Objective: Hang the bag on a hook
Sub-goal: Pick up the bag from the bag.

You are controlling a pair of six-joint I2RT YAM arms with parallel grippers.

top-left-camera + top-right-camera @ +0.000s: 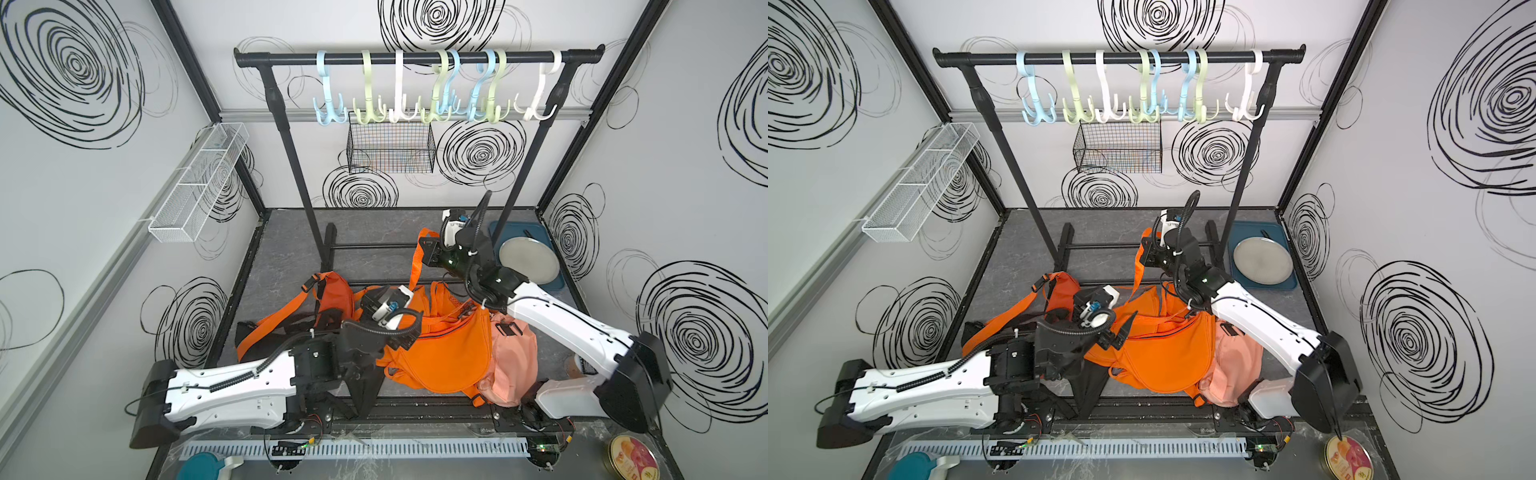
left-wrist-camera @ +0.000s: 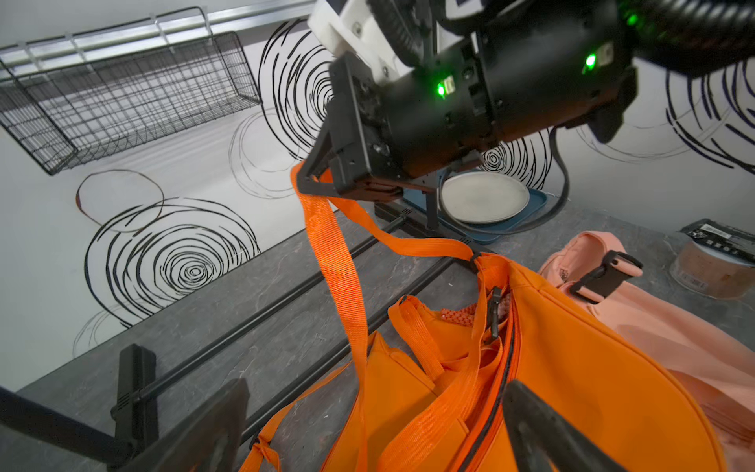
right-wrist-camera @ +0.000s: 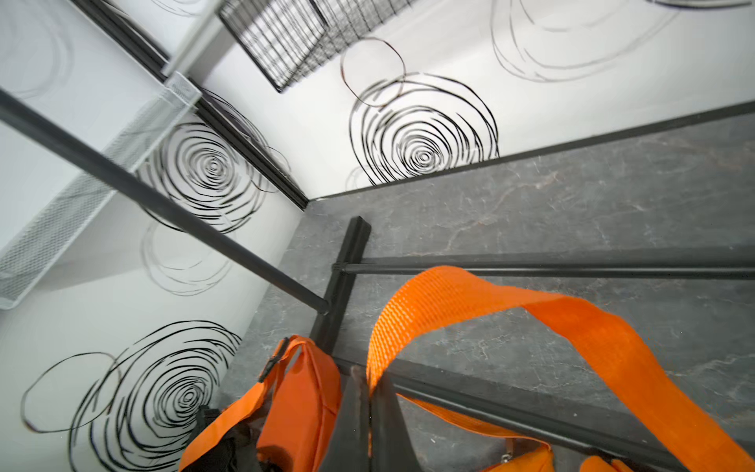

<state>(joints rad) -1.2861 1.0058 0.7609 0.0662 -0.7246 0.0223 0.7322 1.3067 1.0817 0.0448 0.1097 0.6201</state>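
Note:
The strap's length between the bag and my right gripper is the part my left gripper will grab next. My left gripper will do this to spread the loop for hanging on a hook.
An orange bag (image 1: 444, 353) (image 1: 1167, 353) (image 2: 592, 367) lies on the grey floor in front of the rack. Its orange strap (image 1: 415, 266) (image 2: 335, 261) (image 3: 490, 302) rises from it in a loop. My right gripper (image 1: 424, 249) (image 1: 1145, 253) (image 2: 312, 182) (image 3: 369, 392) is shut on the strap, above the rack's base bars. My left gripper (image 2: 367, 429) (image 1: 1119, 332) hovers open over the bag's near left side and holds nothing. Several pastel hooks (image 1: 368, 110) (image 1: 1077, 112) hang empty from the black rail (image 1: 415, 58) (image 1: 1117, 58).
A second orange bag (image 1: 332, 295) (image 3: 302, 400) lies to the left and a pink bag (image 1: 515, 365) (image 2: 653, 327) to the right. A black wire basket (image 1: 390, 147) and a white mesh basket (image 1: 199, 183) hang on the walls. A plate (image 1: 528, 259) sits on a blue tray at the back right.

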